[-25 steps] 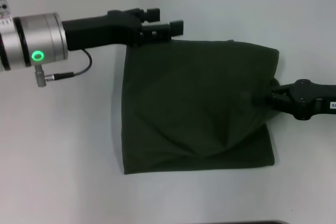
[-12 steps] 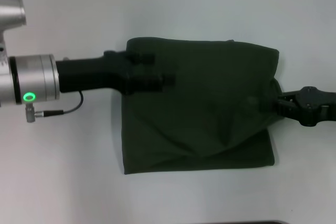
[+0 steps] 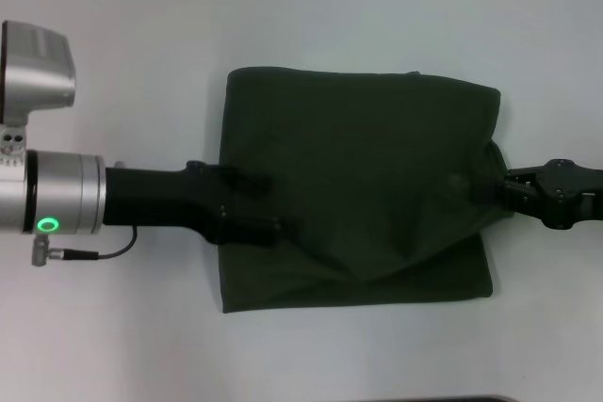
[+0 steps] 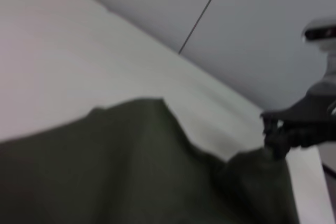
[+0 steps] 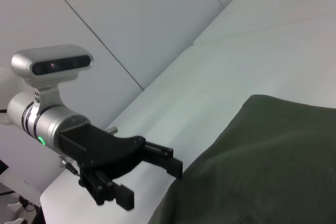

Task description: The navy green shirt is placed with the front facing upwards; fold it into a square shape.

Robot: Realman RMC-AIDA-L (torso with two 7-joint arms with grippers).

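The held edge of the shirt bunches up short of the lower layer's near corner, so it's too early to let go. My right gripper should keep hold of it and move about 7 cm toward that corner first.
The navy green shirt (image 3: 367,185) lies folded into a rough square in the middle of the table, plain green side up, with creases running toward its right edge. My left gripper (image 3: 267,204) hovers open over the shirt's left edge with nothing between its fingers; the right wrist view shows the left gripper (image 5: 154,184) spread beside the cloth (image 5: 262,166). My right gripper (image 3: 499,187) is at the middle of the shirt's right edge, where the fabric bunches up into it. In the left wrist view the right gripper (image 4: 275,142) pinches a raised peak of the shirt (image 4: 131,171).
A white table (image 3: 113,327) surrounds the shirt on all sides. A dark strip at the table's near edge (image 3: 462,399) shows at the bottom of the head view. Pale wall panels (image 5: 131,19) stand behind the table.
My left arm has swung from the shirt's far left corner toward me along the left edge. The right gripper has drawn slightly to the right. The shirt keeps its shape.
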